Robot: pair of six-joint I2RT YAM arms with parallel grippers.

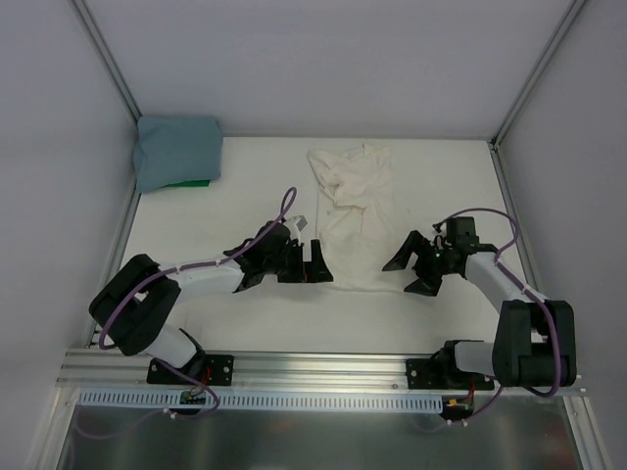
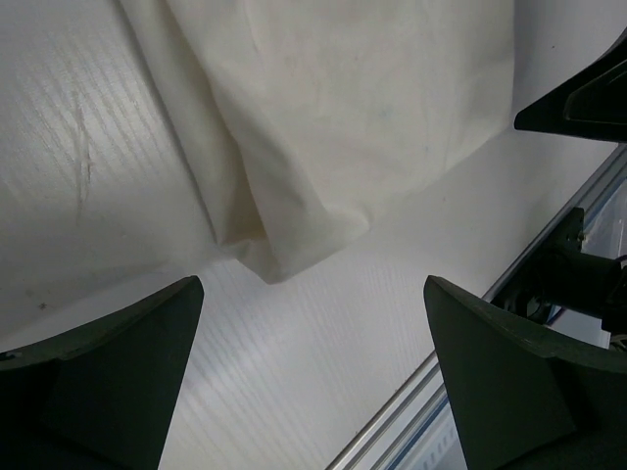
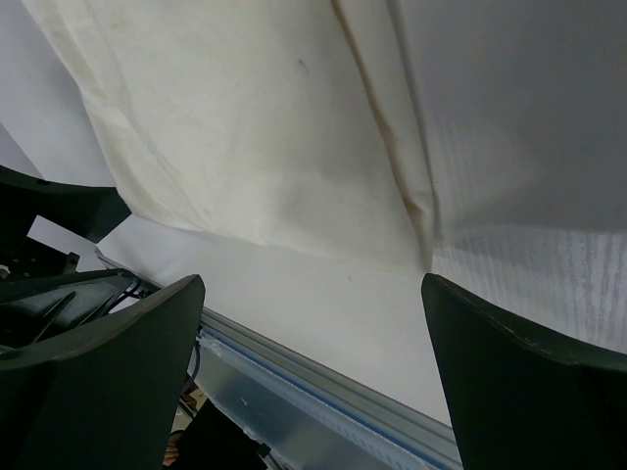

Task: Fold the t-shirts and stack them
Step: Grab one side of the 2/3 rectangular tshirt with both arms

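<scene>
My left gripper should next grab the near corner (image 1: 333, 284) of the cream t-shirt (image 1: 353, 215), opposite my right gripper. Then the near hem can be folded over evenly.
The cream t-shirt (image 1: 353, 215) lies crumpled lengthwise in the middle of the table, its upper part bunched. A near corner of it shows in the left wrist view (image 2: 333, 117), and its near hem shows in the right wrist view (image 3: 245, 127). The teal t-shirt (image 1: 178, 152) rests folded in the back left corner. My left gripper (image 1: 306, 266) (image 2: 312, 284) stands open just left of the cream shirt's near corner, with bare table between its fingers. On the other side of that hem my right gripper (image 1: 411, 272) (image 3: 311, 282) is open too, holding nothing.
Something green (image 1: 191, 182) peeks out under the teal shirt. A metal rail (image 1: 323, 367) runs along the near table edge. White walls close in the left, back and right sides. The other arm's finger (image 2: 578, 98) shows at the left wrist view's top right.
</scene>
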